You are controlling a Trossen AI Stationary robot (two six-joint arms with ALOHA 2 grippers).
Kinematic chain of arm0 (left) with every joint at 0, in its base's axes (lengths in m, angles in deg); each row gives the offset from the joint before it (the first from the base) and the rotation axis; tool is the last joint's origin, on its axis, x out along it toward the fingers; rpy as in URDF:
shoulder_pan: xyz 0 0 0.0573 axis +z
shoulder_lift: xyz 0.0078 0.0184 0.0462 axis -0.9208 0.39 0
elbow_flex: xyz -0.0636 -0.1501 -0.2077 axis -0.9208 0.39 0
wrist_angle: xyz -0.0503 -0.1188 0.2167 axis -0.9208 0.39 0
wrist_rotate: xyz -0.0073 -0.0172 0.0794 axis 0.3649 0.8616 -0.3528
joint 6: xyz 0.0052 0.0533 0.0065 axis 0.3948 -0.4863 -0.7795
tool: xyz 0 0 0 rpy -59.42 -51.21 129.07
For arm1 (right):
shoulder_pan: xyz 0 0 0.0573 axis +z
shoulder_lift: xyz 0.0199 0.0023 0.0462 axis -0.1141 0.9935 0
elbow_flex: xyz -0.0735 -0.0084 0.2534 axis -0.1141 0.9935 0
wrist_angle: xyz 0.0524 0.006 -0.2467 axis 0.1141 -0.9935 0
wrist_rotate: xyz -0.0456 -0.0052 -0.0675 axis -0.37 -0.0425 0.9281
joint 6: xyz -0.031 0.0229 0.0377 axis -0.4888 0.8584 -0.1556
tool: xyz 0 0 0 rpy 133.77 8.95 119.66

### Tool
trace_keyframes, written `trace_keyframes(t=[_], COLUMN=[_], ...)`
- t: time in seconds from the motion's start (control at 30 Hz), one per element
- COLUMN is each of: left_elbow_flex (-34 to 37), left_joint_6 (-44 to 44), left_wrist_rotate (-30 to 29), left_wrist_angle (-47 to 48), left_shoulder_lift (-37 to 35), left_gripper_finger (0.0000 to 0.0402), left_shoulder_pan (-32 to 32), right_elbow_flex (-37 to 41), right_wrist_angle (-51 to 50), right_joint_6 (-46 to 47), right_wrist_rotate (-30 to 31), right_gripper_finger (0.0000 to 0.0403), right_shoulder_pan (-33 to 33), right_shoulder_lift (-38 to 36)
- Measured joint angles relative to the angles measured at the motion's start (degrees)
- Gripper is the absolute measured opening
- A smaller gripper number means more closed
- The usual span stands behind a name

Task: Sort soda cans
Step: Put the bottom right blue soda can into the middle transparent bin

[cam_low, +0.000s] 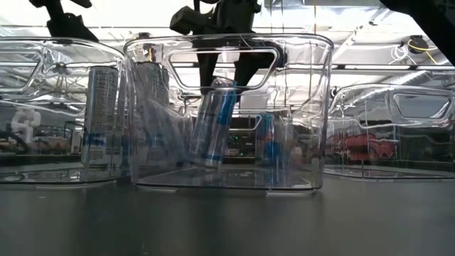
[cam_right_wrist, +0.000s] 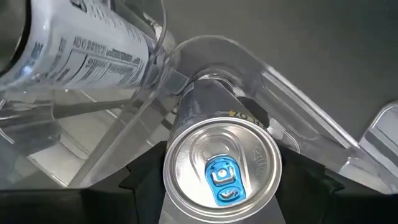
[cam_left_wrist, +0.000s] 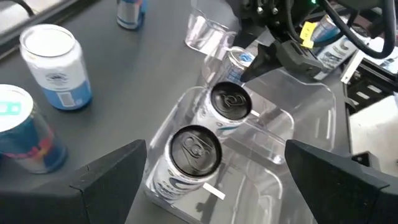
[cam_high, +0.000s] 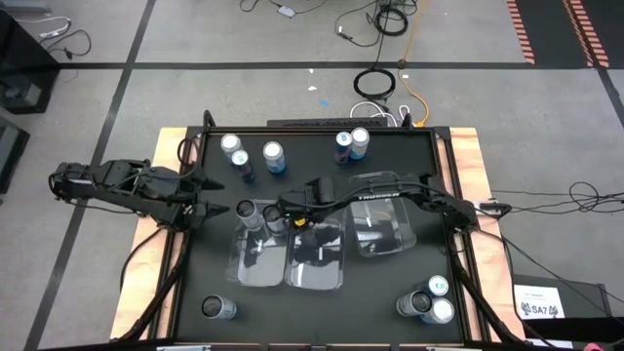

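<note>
The silver-and-blue can's lower end (cam_right_wrist: 214, 84) stands low inside the middle bin's sides and the can would stay there, so my right gripper needs to open.
Three clear bins stand side by side mid-table: left (cam_high: 255, 261), middle (cam_high: 317, 271), right (cam_high: 382, 234). Two dark-topped soda cans (cam_left_wrist: 230, 102) (cam_left_wrist: 193, 149) stand upright in the left bin. My right gripper (cam_high: 295, 213) reaches in from the right and is shut on a silver-and-blue soda can (cam_low: 213, 128), which is tilted inside the middle bin. My left gripper (cam_high: 213, 210) waits open at the left bin's outer side, holding nothing. Other cans stand on the table at the far edge (cam_high: 274, 156) (cam_high: 351, 142) and near the front corners (cam_high: 218, 308) (cam_high: 429, 300). My right gripper pinches the can between its two fingers (cam_right_wrist: 143, 177), on opposite sides of its wall just below the blue-tabbed top (cam_right_wrist: 221, 165). The fingers come from above, pointing steeply down. The can hangs tilted, its lower end (cam_low: 205, 161) low in the bin; whether it touches the floor I cannot tell.
The bins' thin clear walls and handle cutouts (cam_low: 224, 71) stand close around the held can. Two blue-and-white cans (cam_left_wrist: 53, 62) (cam_left_wrist: 18, 130) stand on the table near my left gripper. Cables lie beyond the far edge (cam_high: 375, 83).
</note>
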Motion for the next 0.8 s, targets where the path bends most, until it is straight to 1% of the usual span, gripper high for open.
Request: trace_keyframes(t=[0.1,0.5,0.8], left_elbow_flex=[0.00,0.00,0.00], left_joint_6=[0.20,0.28,0.58], left_wrist_rotate=[-0.97,-0.95,-0.93], left_wrist_angle=[-0.01,-0.10,-0.16], left_shoulder_lift=[-0.01,-0.01,-0.01], left_gripper_finger=[0.0391,0.0391,0.0391], left_shoulder_pan=[0.00,0.00,0.00], right_elbow_flex=[0.00,0.00,0.00], right_wrist_angle=[0.25,1.30,2.21], right_joint_6=[0.05,-0.33,-1.40], right_wrist_rotate=[-0.04,-0.50,0.16], right_gripper_finger=[0.0231,0.0234,0.0270], right_shoulder_pan=[-0.20,-0.69,-1.29], right_shoulder_lift=[0.02,-0.03,-0.14])
